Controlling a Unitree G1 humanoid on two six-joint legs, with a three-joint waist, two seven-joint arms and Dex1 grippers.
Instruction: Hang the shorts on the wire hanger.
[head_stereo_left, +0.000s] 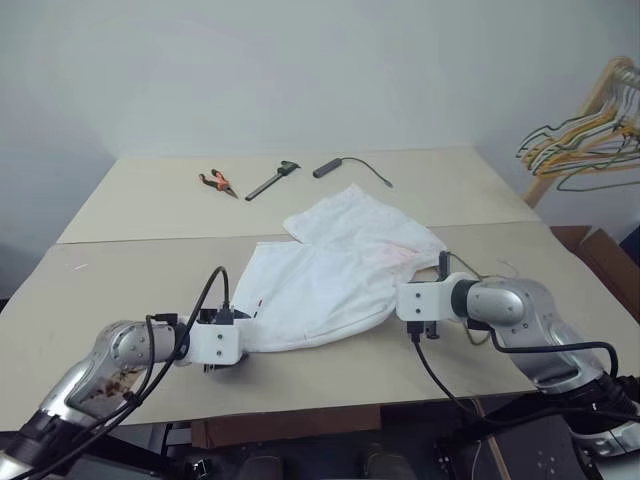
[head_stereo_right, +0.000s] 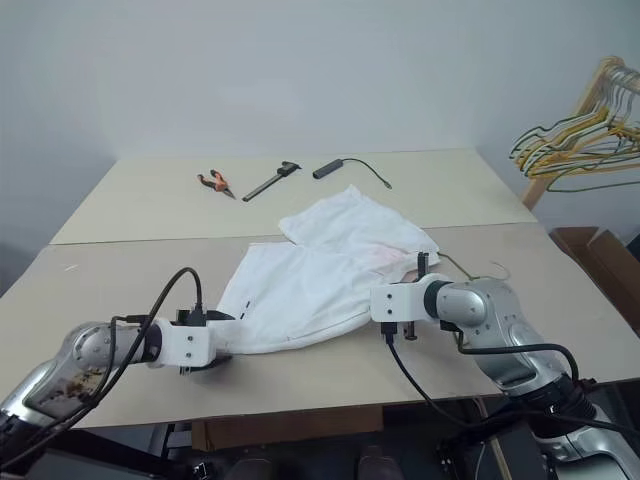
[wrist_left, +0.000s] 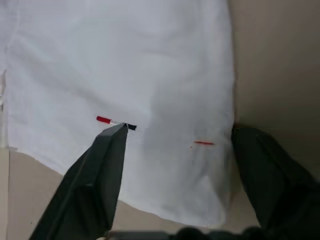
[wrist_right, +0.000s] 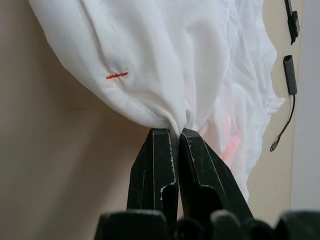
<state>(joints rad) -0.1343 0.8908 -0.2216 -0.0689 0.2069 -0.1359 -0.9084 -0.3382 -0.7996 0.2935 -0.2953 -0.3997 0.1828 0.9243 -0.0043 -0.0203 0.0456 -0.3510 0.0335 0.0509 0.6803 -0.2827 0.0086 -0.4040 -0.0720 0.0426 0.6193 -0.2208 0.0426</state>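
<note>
The wide cloth panel lies flat on the tabletop, so my left gripper will next grab the shorts by the folded side edge (wrist_left: 217, 145) near the leg hem.
The white shorts (head_stereo_left: 330, 270) lie spread on the table's middle, with a faint pink smudge near their right side. My left gripper (wrist_left: 182, 140) is open at the near left hem. Its fingers (wrist_left: 107, 165) straddle the cloth by small red and dark marks (wrist_left: 115, 121). My right gripper (wrist_right: 177, 132) is shut on a bunched fold of the shorts at their near right edge, also seen from the head (head_stereo_left: 393, 303). A thin wire (head_stereo_right: 480, 273), apparently part of the wire hanger, shows beside the right wrist; the rest is hidden behind the arm.
Orange-handled pliers (head_stereo_left: 217, 182), a black tool (head_stereo_left: 273, 180) and a black cable with a cylindrical end (head_stereo_left: 328, 167) lie at the table's far side. Bunched yellow and green hangers (head_stereo_left: 585, 135) hang at the right. A cardboard box (head_stereo_left: 605, 262) stands off the table's right edge.
</note>
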